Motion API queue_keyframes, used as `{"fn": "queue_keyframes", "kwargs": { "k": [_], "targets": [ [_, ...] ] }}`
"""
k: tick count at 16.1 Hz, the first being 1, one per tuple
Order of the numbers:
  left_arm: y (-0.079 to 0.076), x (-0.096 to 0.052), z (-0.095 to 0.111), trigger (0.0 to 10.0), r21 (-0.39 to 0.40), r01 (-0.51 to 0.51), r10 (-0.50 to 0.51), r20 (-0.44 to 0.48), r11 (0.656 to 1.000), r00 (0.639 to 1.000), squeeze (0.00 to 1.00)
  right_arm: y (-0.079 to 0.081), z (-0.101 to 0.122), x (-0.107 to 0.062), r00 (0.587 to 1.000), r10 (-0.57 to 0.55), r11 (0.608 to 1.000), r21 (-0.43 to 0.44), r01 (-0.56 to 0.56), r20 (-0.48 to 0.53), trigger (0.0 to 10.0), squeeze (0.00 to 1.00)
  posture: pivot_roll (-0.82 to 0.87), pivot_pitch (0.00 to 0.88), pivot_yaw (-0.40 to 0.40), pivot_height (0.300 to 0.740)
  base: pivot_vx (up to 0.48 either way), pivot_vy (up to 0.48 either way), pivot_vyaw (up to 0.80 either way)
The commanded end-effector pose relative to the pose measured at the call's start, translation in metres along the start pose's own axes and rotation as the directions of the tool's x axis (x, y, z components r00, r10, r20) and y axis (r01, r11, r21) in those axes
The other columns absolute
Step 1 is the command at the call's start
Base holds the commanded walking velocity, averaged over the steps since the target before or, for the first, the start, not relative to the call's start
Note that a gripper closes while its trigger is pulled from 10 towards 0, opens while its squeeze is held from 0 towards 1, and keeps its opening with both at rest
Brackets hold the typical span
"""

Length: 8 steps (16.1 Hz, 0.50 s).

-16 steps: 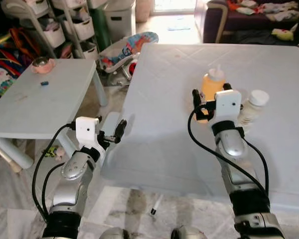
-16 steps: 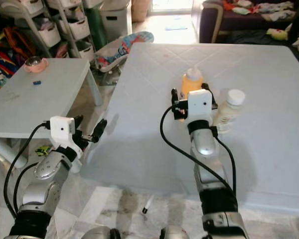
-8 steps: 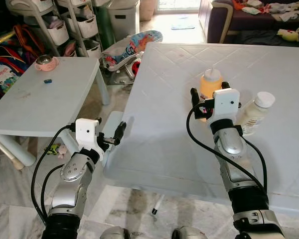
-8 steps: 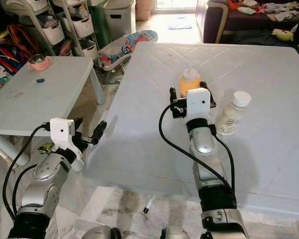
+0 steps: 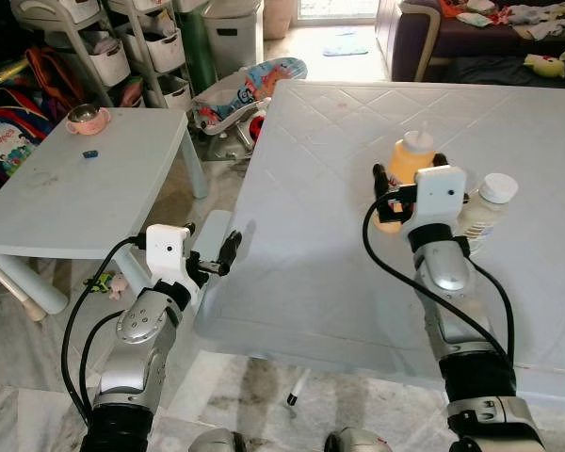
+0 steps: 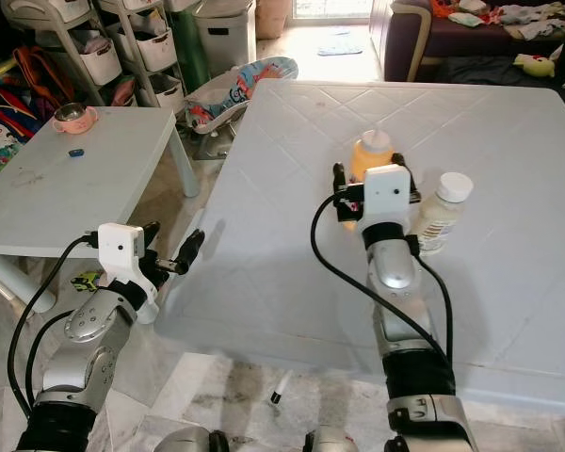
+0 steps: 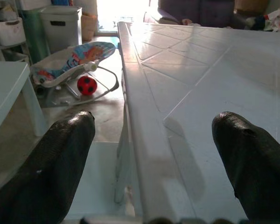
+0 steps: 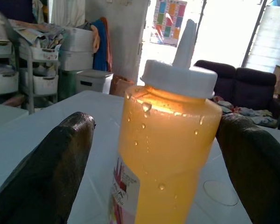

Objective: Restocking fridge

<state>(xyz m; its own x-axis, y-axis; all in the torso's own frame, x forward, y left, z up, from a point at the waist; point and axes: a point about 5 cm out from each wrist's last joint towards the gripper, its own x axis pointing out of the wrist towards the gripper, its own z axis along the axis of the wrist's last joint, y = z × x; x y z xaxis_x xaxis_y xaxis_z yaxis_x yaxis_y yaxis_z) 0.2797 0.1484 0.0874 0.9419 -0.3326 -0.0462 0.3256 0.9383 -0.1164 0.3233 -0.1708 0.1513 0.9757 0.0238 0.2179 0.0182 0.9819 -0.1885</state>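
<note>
My right gripper grabs the orange squeeze bottle by its upper body [image 5: 410, 162] below the white nozzle cap [image 5: 418, 141] next, to restock the fridge with it.
An orange squeeze bottle [image 5: 407, 172] with a white nozzle cap stands upright on the big white table [image 5: 320, 245]. My right gripper [image 5: 408, 188] is open around it, one finger on each side; in the right wrist view the orange bottle [image 8: 165, 154] stands between the fingers [image 8: 46, 172], touching the right one. Just right of it stands a cream bottle [image 5: 482, 209] with a white lid. My left gripper [image 5: 215, 252] is open at the table's left front edge, holding nothing; in the left wrist view its fingers [image 7: 51, 163] straddle the table edge [image 7: 144, 154].
A low white side table [image 5: 75, 179] to the left carries a pink bowl [image 5: 83, 120] and a small blue item [image 5: 91, 153]. A baby bouncer [image 5: 250, 85] with a red ball lies beyond. Storage shelves [image 5: 122, 47] and a dark sofa [image 5: 471, 38] line the back.
My right gripper has shifted only slightly, and the orange bottle still stands between its fingers. The left arm has hardly moved.
</note>
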Motion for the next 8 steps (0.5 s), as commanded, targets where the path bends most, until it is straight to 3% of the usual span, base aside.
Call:
{"fn": "queue_keyframes", "kwargs": {
  "k": [1,8],
  "targets": [
    [0.0008,-0.0004,0.0010,10.0,0.013,0.008,-0.008,-0.008,1.000,1.000,0.00,-0.0003,0.0062,0.0061,1.000,-0.010,1.000,0.015,0.010,0.016,10.0,0.00,-0.01,0.020,0.077,0.740,0.000,0.000,0.00],
    [-0.0012,-0.0008,-0.0003,10.0,0.014,0.023,-0.022,-0.018,1.000,1.000,0.00,-0.0059,0.0059,0.0125,0.999,-0.039,0.999,0.026,0.039,-0.001,10.0,0.00,-0.01,0.018,0.080,0.740,0.000,0.000,0.00]
  ]
}}
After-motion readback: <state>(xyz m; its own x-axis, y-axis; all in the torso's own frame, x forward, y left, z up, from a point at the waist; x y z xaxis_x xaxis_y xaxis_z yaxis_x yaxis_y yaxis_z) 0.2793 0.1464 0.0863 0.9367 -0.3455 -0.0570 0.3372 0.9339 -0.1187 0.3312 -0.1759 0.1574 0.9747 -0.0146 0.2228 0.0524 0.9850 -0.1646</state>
